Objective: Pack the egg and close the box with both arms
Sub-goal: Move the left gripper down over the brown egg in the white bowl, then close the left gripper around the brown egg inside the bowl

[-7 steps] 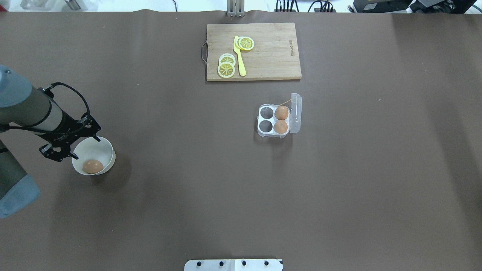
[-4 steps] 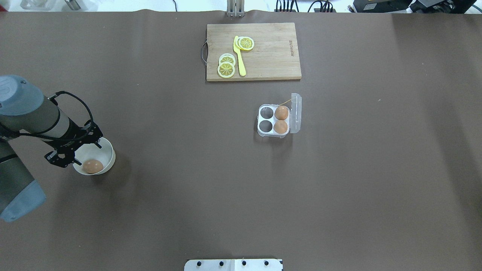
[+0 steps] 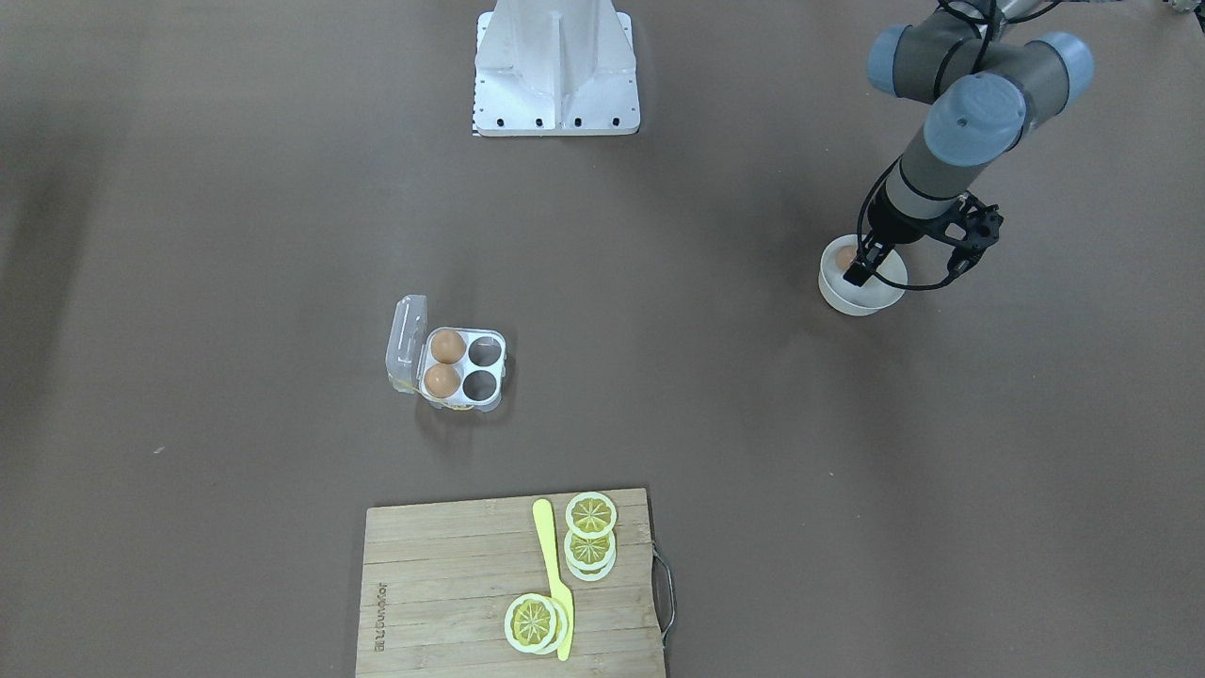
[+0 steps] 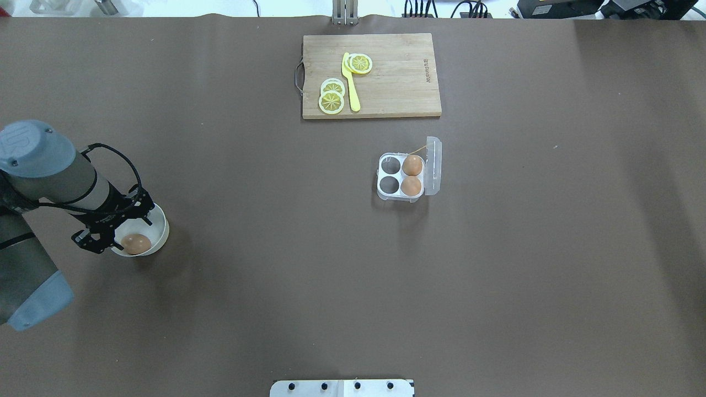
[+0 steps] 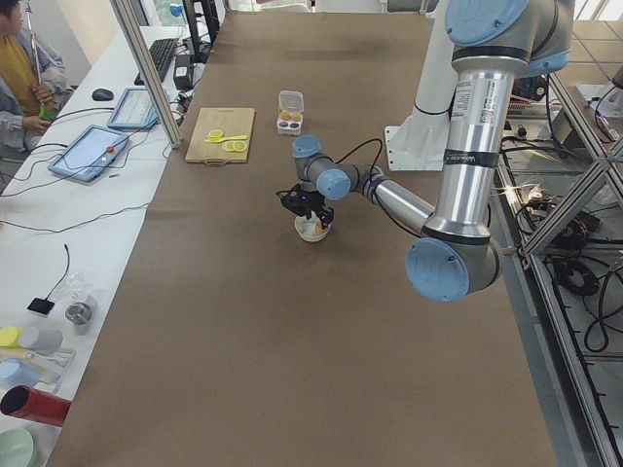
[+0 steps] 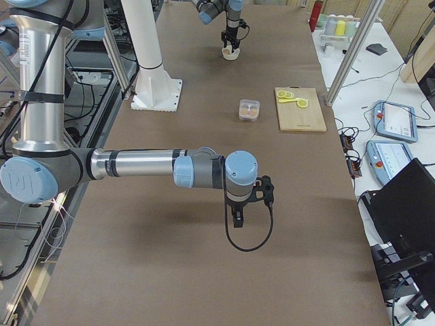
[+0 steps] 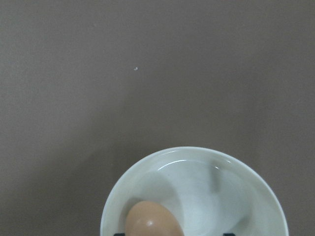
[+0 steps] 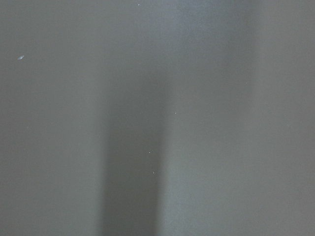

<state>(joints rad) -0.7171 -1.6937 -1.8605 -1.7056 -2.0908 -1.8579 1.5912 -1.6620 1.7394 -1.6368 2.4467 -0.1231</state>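
Note:
The left gripper picks up the light-brown egg by its rounded shell (image 3: 846, 256) next, to pack it into the open carton (image 3: 485, 351).
One egg (image 4: 136, 243) lies in a round white bowl (image 4: 161, 231) at the table's left. My left gripper (image 4: 126, 234) is open and hangs over the bowl, its fingers to either side of the egg's far half. The left wrist view shows the egg (image 7: 151, 220) at the bottom edge, inside the bowl (image 7: 206, 191). The clear carton (image 4: 390, 174) sits at mid-table with its lid (image 4: 434, 165) open to the right. Two eggs (image 4: 412, 165) fill its right cups; the left cups are empty. My right gripper (image 6: 236, 219) shows only in the exterior right view, far from the carton; I cannot tell its state.
A wooden cutting board (image 4: 397, 82) with lemon slices (image 4: 331, 98) and a yellow knife (image 4: 351, 82) lies beyond the carton. The white stand's base (image 4: 342, 387) is at the near edge. The right wrist view shows only brown table.
My left gripper has moved over the bowl and come down toward the egg. The egg, carton and board have not moved.

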